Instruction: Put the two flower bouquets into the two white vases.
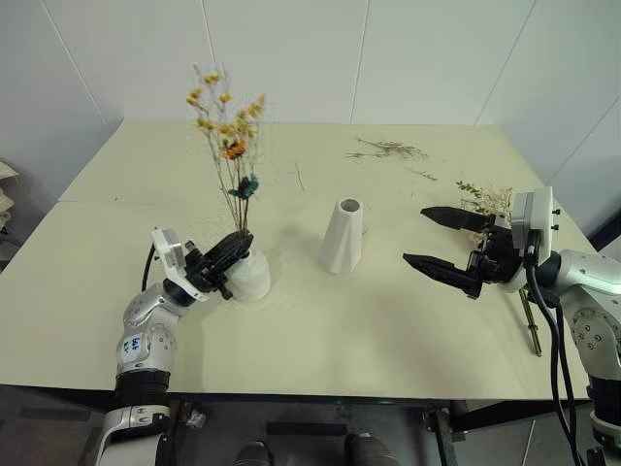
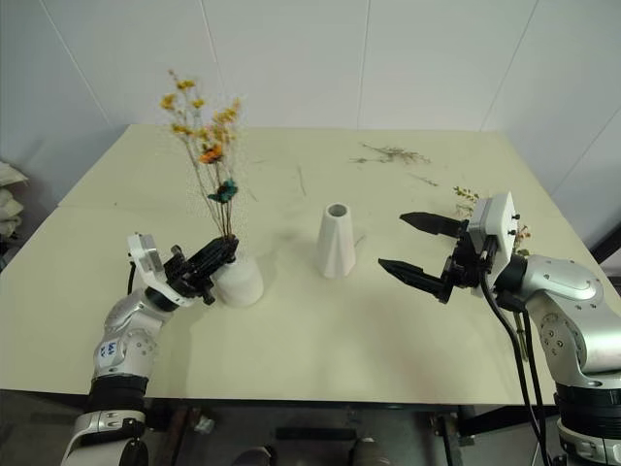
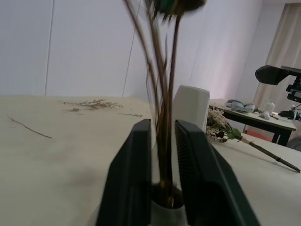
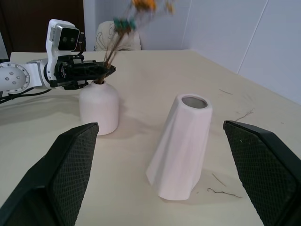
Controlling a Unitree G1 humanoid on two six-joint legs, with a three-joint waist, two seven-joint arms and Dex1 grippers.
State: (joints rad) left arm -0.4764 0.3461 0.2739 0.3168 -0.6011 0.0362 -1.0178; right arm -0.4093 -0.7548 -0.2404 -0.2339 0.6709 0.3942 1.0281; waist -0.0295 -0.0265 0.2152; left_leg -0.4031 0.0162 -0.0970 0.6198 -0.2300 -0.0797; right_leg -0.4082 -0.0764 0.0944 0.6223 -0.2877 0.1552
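I need to grab the cream-green bouquet by its thick stem (image 1: 529, 320) with my right gripper next. Then it can fill the tall white cone vase (image 1: 342, 236).
The bouquet of thin brown stems with yellow-orange blossoms (image 1: 228, 126) stands upright with its stem ends in the top hole of the short squat white vase (image 1: 254, 280). My left gripper (image 1: 238, 245) is just above that hole. Its fingers (image 3: 136, 169) stand on either side of the stems, slightly parted, with a thin gap showing. The taller white cone vase (image 1: 343, 237) stands empty at mid-table. To its right, above the table, my right gripper (image 1: 414, 235) hovers wide open and points at the cone. The cream-green bouquet (image 1: 485, 199) lies on the table behind that gripper.
Loose thin dried twigs (image 1: 388, 149) lie near the table's far edge, with a single twig (image 1: 299, 177) closer in. The bushier bouquet's thick stem (image 1: 532, 325) runs toward the front right edge. A white wall stands behind the cream table (image 1: 320, 330).
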